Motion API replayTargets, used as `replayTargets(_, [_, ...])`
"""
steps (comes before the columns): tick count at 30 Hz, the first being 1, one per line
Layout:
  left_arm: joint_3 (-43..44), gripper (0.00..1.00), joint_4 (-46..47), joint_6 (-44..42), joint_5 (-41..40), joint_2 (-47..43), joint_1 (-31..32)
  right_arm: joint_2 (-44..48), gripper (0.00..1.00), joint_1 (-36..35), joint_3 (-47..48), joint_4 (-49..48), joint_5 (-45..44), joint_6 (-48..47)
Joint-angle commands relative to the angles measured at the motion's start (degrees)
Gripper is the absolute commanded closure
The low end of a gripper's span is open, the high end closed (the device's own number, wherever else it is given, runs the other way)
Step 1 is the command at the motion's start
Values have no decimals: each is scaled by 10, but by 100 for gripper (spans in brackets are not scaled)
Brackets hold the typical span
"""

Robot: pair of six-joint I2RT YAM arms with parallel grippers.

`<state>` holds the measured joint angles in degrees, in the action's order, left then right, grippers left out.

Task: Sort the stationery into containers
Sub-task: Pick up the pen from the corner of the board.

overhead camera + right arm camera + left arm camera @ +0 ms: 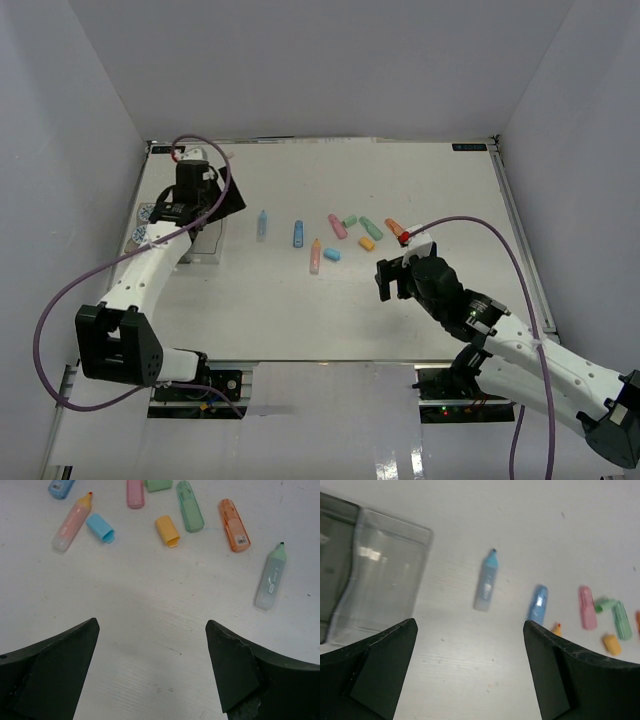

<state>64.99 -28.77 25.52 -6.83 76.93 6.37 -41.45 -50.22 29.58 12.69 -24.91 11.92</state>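
The orange highlighter needs sorting into a container, so I should next grab it with my right gripper by its barcode-labeled end [241, 539], leaving its clip end [228, 509] free.
Several pastel highlighters and caps lie mid-table: light blue [262, 225], blue [298, 233], pink with an orange tip [315, 256], a blue cap [331, 254], pink [338, 226], green [371, 228], an orange cap [367, 243], orange [394, 228]. A mint one [270, 576] shows in the right wrist view. My left gripper [210, 208] is open and empty above bare table just right of the clear bin [390, 575], with the light blue highlighter [486, 581] ahead of it. My right gripper [395, 280] is open and empty, just short of the orange cap [167, 531]. Patterned rolls [145, 213] sit at the far left.
A darker bin [335, 565] stands beside the clear one; my left arm hides most of the bin row from above. White walls close in the table on the left, back and right. Bare tabletop lies under my right gripper [152, 625].
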Motion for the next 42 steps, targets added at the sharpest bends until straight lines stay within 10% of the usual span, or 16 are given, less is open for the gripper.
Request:
replayTargets(1, [18, 2, -24, 7, 12, 4, 91, -28, 6, 49, 32, 6, 13, 36])
replayTargets(9, [-21, 2, 44, -23, 64, 27, 189, -152, 0, 180, 84, 2, 97, 31])
replayTargets(15, [-117, 2, 146, -56, 121, -1, 189, -271, 14, 248, 142, -17, 123, 4])
replayTargets(42, [-146, 2, 152, -64, 89, -15, 189, -573, 29, 340, 289, -107, 275, -205])
